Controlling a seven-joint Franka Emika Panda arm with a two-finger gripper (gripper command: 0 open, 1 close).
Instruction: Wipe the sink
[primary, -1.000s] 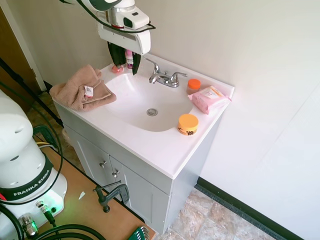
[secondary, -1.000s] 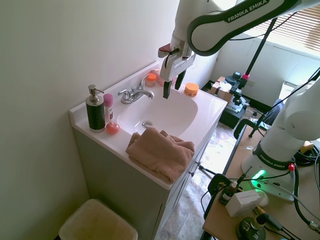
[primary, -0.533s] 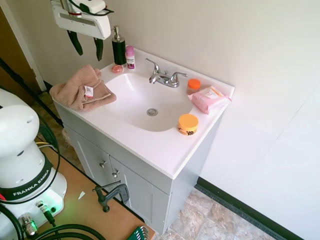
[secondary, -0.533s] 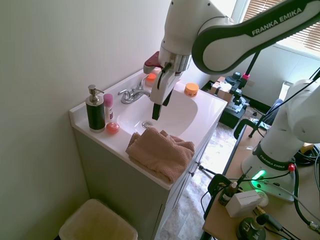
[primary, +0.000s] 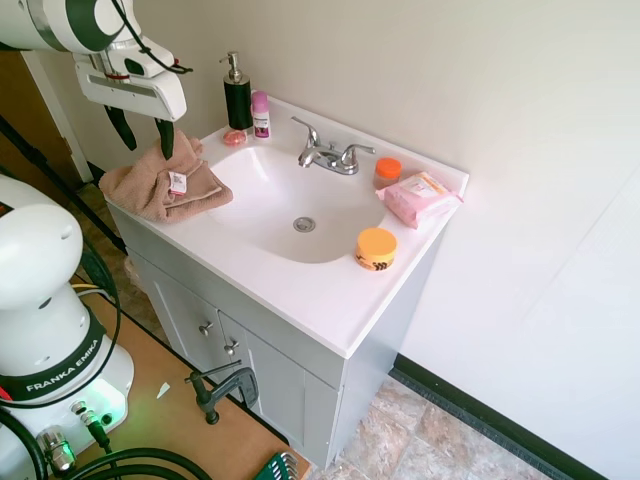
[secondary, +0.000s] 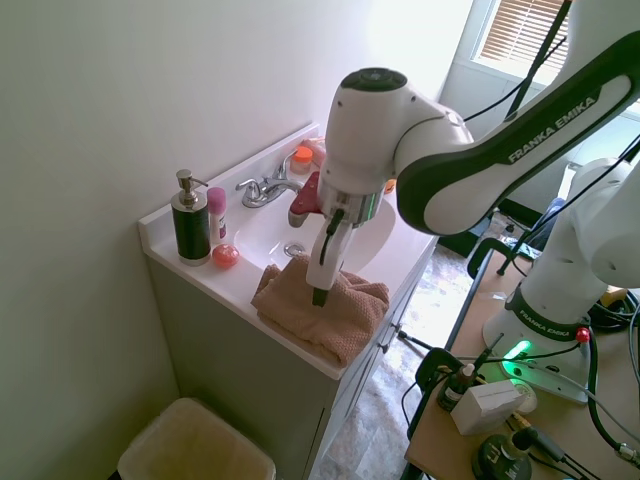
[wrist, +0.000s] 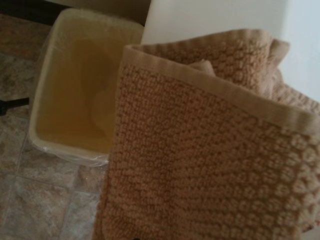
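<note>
The gripper grabs the tan towel by its bunched folds near the white tag (primary: 172, 170) next, to wipe the sink (primary: 270, 185).
The sink (primary: 270, 185) is a glossy white oval basin set in a white vanity top, with a round chrome drain (primary: 304, 224) and a chrome two-handle faucet (primary: 330, 156). The second exterior view shows the sink (secondary: 262, 235) partly behind the arm. A folded tan towel (primary: 165, 182) lies on the vanity's left end, hanging a little over the edge. My gripper (primary: 145, 133) hangs open just above the towel (secondary: 350, 318), holding nothing. In the second exterior view the gripper (secondary: 320, 288) points down at the towel's top. The towel (wrist: 210, 150) fills most of the wrist view.
A dark soap dispenser (primary: 238, 95), a pink bottle (primary: 260, 113) and a small pink round object (primary: 234, 138) stand behind the basin. An orange-lidded jar (primary: 376, 248), a smaller orange-capped jar (primary: 388, 170) and a pink wipes pack (primary: 418, 197) sit at the right. A cream bin (secondary: 195, 445) stands below.
The gripper has swung away from the faucet, across the vanity, and come down over the towel. It has stayed open. Nothing on the vanity has moved.
</note>
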